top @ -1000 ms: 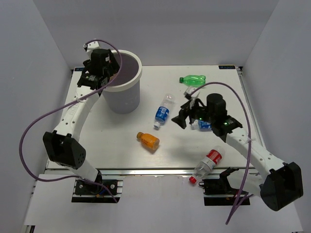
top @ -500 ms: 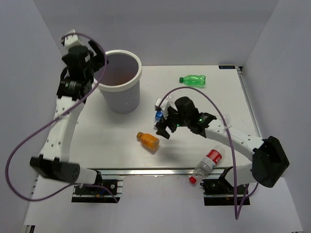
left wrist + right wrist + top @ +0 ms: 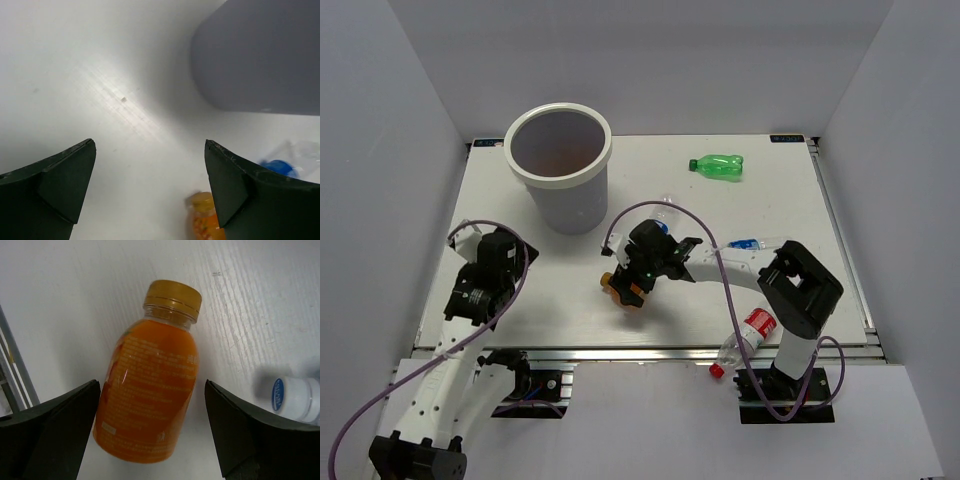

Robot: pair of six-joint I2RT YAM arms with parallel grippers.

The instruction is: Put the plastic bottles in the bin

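Note:
The robot's right gripper should close, because its fingers are level with the sides of the orange bottle's lower body (image 3: 629, 296) (image 3: 145, 407). Closing now would hold the orange bottle.
The grey bin with a white rim (image 3: 608, 150) stands at the back left. One orange bottle (image 3: 622, 292) lies at the table's middle. My right gripper (image 3: 630, 275) is open right above it, and in the right wrist view the bottle (image 3: 150, 400) lies between the spread jaws of the right gripper (image 3: 150, 432), untouched. A blue-label bottle's white cap (image 3: 292, 397) lies beside it. My left gripper (image 3: 492, 260) is open and empty, well above the left of the table; its view shows the left gripper (image 3: 150, 190), the bin wall (image 3: 260, 55) and the orange bottle (image 3: 206, 220) ahead.
A green bottle (image 3: 717, 166) lies at the back right. One blue-label bottle (image 3: 663, 215) lies just behind the right gripper, another (image 3: 745, 243) beside the right arm. A red-label bottle (image 3: 748, 335) lies at the front edge by the right arm's base.
My left arm has drawn back from the bin's rim and come down to the near left of the table. My right gripper has moved left from the blue-label bottles to over the orange bottle.

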